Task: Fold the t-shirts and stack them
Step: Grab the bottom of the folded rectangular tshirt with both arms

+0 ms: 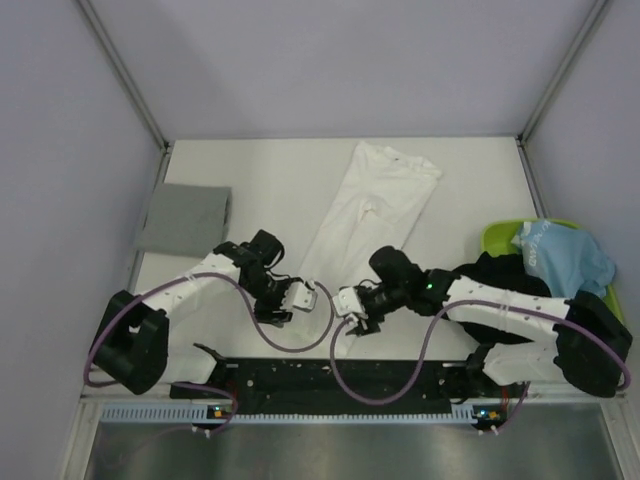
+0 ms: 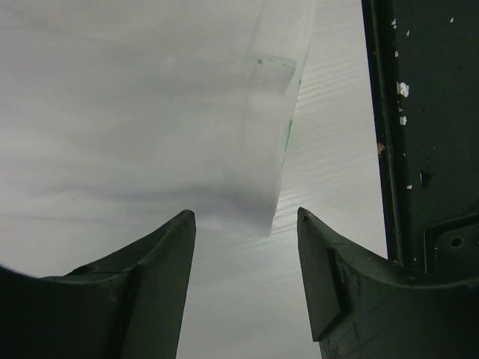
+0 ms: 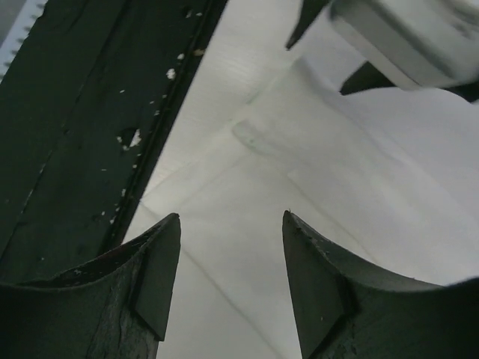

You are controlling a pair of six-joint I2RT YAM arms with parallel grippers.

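My left gripper grips the white t-shirt by its near-end corner next. Then I fold that end over the rest of the strip.
A white t-shirt lies folded into a long strip down the middle of the table, its near end between my two grippers. My left gripper hangs open just left of that end; in the left wrist view a corner of the white cloth lies ahead of its gripper, with nothing between the fingers. My right gripper is open above the shirt's near end, its gripper holding nothing. A folded grey t-shirt rests at the far left. A light blue t-shirt and a black one are heaped at the right.
A lime-green tray under the heaped shirts sits at the table's right edge. The dark mounting rail runs along the near edge, seen as the rail and the rail in the wrist views. Grey walls close in the back and sides.
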